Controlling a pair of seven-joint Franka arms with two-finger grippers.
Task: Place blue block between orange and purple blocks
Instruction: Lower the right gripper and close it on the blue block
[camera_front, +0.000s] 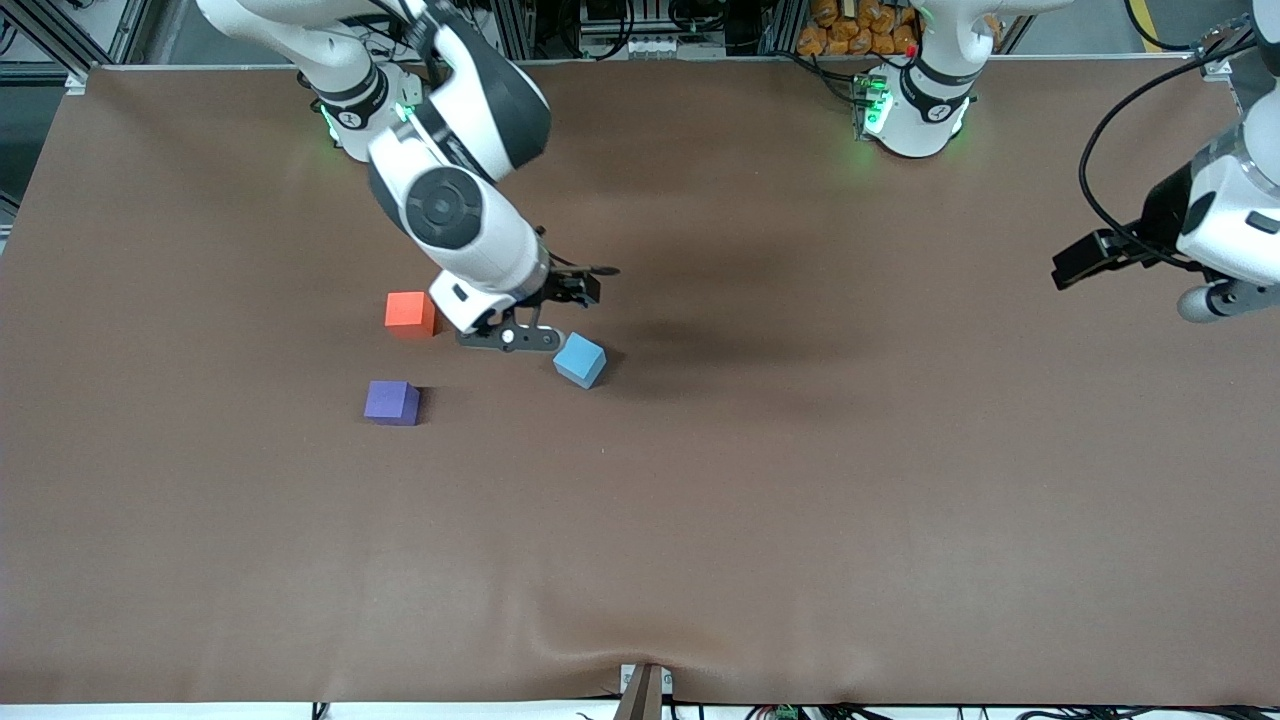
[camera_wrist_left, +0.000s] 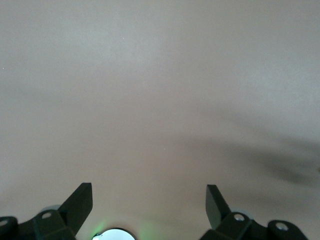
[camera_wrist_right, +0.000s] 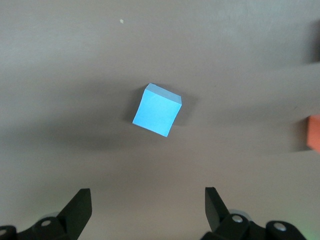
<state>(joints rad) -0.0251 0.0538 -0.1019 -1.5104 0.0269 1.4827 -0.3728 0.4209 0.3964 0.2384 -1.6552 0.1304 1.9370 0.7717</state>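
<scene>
My right gripper is about to set the blue block between the orange and purple blocks, so next it needs to grab that block by its two opposite sides.
The blue block lies on the brown table, turned at an angle, toward the left arm's end from the orange block and the purple block. The purple block is nearer to the front camera than the orange one, with a gap between them. My right gripper is open and empty, well above the table, behind the blue block. In the right wrist view the blue block lies ahead of the open gripper, outside the fingers; the orange block shows at the edge. My left gripper is open and empty.
The left arm waits raised at its end of the table; its wrist view shows the open gripper over bare brown table. The brown cloth has a slight wrinkle near its front edge.
</scene>
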